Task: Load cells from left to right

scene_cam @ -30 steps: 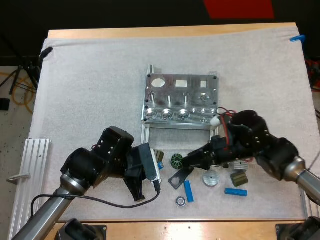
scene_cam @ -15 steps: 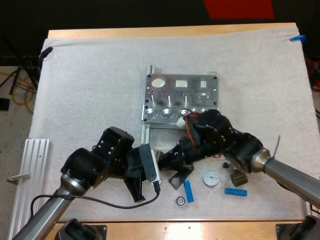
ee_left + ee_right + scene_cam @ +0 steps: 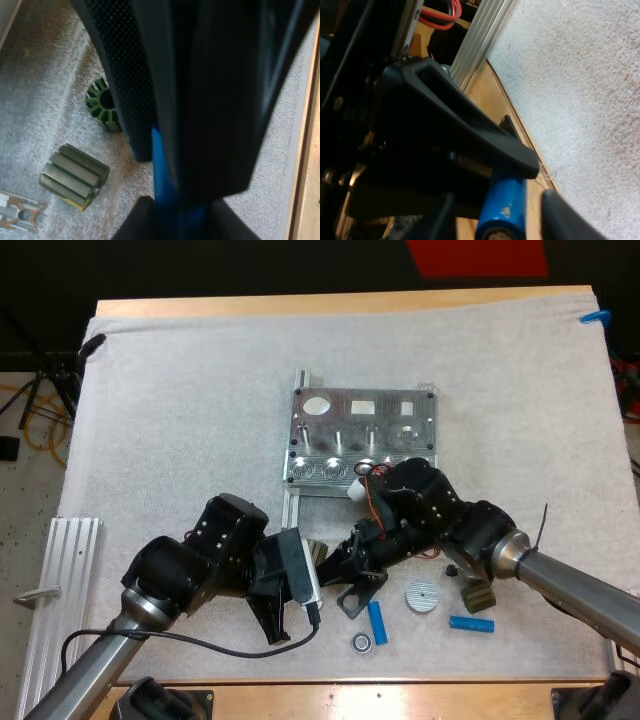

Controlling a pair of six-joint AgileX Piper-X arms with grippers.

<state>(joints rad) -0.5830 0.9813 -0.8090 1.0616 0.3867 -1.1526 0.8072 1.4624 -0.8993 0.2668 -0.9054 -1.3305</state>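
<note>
The robot's right gripper will next grab the blue cylinder by its bare flat end [image 3: 501,226] to load it into the metal fixture.
The metal fixture [image 3: 360,450] lies at mid-mat. Below it my left gripper [image 3: 303,578] is shut on a blue cylinder [image 3: 159,165], pinched between its dark fingers. My right gripper [image 3: 338,562] has come up against the left one. Its fingers [image 3: 560,215] stand apart on either side of that same blue cylinder [image 3: 502,205], with a gap on each side, so it is open. Two more blue cylinders [image 3: 377,622] [image 3: 470,623] lie on the mat to the right.
A green toothed ring [image 3: 102,102] and a ribbed grey-green part [image 3: 75,170] lie under the left gripper. A black bracket [image 3: 360,596], silver disc [image 3: 421,596], small bearing [image 3: 361,642] and dark part [image 3: 478,593] sit nearby. An aluminium rail [image 3: 60,580] lies at the left.
My right gripper swung left from the loose parts to the left gripper and now straddles the blue cylinder held there. The left arm has stayed put.
</note>
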